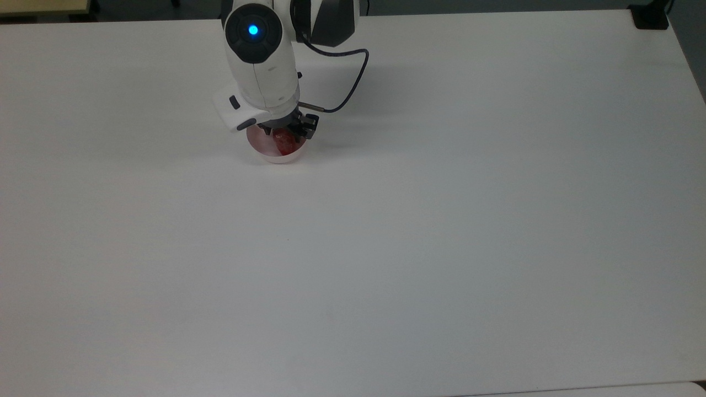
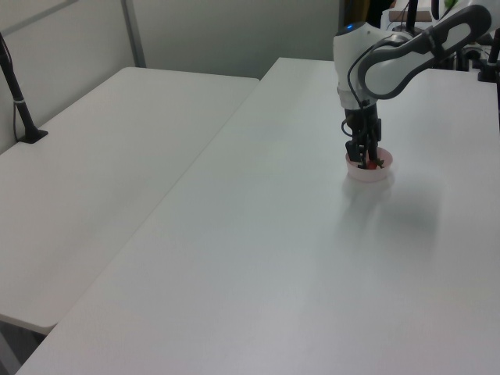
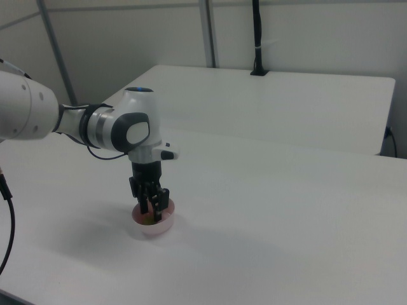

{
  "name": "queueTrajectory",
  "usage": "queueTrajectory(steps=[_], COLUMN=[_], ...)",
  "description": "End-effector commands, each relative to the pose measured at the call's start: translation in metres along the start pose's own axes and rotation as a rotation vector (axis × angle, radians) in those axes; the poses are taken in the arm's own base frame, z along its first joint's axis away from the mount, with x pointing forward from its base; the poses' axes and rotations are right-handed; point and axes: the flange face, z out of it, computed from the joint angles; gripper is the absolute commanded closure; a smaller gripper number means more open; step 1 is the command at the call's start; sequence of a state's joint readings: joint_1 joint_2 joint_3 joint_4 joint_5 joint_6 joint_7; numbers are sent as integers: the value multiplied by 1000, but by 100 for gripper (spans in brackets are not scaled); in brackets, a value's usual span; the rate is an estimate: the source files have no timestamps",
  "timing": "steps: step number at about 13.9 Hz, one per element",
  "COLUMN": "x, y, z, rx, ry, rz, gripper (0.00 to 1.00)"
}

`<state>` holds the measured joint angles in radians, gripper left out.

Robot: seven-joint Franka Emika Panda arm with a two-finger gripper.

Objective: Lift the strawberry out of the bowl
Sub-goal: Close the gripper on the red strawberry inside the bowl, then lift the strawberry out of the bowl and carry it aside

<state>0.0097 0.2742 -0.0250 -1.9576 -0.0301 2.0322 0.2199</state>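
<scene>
I should next lift the strawberry out of the pale pink bowl [image 2: 376, 175], and my gripper should grab the strawberry by its glossy red body [image 2: 371, 165] for that.
A small pale pink bowl [image 1: 271, 158] stands on the white table [image 1: 441, 231] towards the top view's upper left. The glossy red strawberry [image 1: 285, 145] lies inside it, partly covered by the arm's hand. My gripper [image 1: 284, 137] reaches down into the bowl, open, one finger on each side of the fruit. In the right view the gripper [image 3: 153, 211] has its fingertips below the rim of the bowl [image 3: 152, 230]. The left view has the gripper [image 2: 362, 161] inside the bowl [image 2: 376, 175] too, with a bit of red between the fingers.
A black cable [image 1: 353, 82] loops off the wrist. A black clamp [image 1: 650, 16] sits at the table's far right corner in the top view. A second white table [image 2: 101, 156] with a black post [image 2: 16, 82] adjoins in the left view.
</scene>
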Motion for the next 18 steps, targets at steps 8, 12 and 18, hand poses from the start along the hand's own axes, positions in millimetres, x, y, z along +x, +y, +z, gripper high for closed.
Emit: queueTrajectory(steps=[8, 12, 18], x=[0, -14, -30], y=[5, 41, 204], z=[-12, -55, -56], rx=[-5, 10, 33], ry=[32, 5, -44], rz=[-10, -96, -246], gripper=[63, 63, 63])
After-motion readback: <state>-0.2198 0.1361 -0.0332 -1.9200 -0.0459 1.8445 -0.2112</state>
